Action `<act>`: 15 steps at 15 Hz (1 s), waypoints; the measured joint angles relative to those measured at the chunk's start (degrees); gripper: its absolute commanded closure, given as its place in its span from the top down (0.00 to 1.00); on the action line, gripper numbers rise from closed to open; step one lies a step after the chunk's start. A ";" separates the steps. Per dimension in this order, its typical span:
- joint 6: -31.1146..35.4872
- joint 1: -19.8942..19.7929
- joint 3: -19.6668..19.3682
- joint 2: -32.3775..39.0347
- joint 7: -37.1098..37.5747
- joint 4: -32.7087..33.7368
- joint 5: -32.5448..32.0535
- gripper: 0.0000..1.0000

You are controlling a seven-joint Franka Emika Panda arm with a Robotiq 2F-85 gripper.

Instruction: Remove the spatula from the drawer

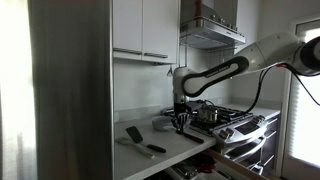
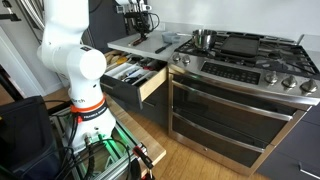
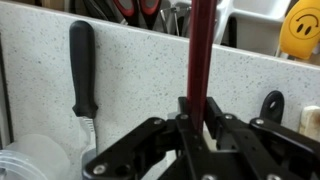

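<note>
The spatula's red handle (image 3: pixel 201 50) rises from my fingers, a little way above the countertop's front edge, so the spatula comes down next before my gripper releases it.
My gripper (image 3: pixel 200 108) is shut on the spatula (image 3: pixel 201 50), a slim dark red stick that runs up from between the jaws. It hangs over the speckled countertop (image 3: pixel 130 75), clear of the drawer. In both exterior views the gripper (image 1: pixel 181 120) (image 2: pixel 139 24) is low over the counter beside the stove. The drawer (image 2: pixel 148 88) stands pulled open below the counter, with several utensils inside. Its contents show along the top edge of the wrist view (image 3: pixel 140 10). The held spatula's dark red handle shows at the gripper in both exterior views.
A wide-bladed spatula (image 1: pixel 134 134) with a black handle (image 3: pixel 83 65) lies on the counter. A bowl (image 1: pixel 162 124) and a steel pot (image 2: pixel 204 38) sit near the gripper. The stove (image 2: pixel 240 70) fills the right. A yellow smiley object (image 3: pixel 302 30) shows beyond the counter.
</note>
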 measured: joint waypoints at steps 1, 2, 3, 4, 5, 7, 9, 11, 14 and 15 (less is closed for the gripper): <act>-0.08 0.11 -0.14 2.33 -0.62 2.12 0.02 0.05; -0.14 0.28 -0.27 4.62 -1.10 4.26 0.02 0.05; -0.32 0.50 -0.40 6.83 -1.48 6.37 0.02 0.05; -0.80 0.80 -0.63 8.99 -1.84 8.60 0.02 0.05; -1.44 1.16 -0.98 10.96 -2.00 10.68 0.01 0.05; -2.56 1.96 -2.00 14.60 -2.21 14.92 -0.01 0.05; -3.63 2.54 -3.03 17.67 -2.25 18.90 -0.01 0.05; -4.67 3.00 -4.07 20.20 -2.29 22.66 -0.01 0.05; -6.68 3.42 -5.03 23.09 -2.49 27.71 -0.01 0.05; -7.33 3.50 -5.15 23.88 -2.73 29.15 0.02 0.05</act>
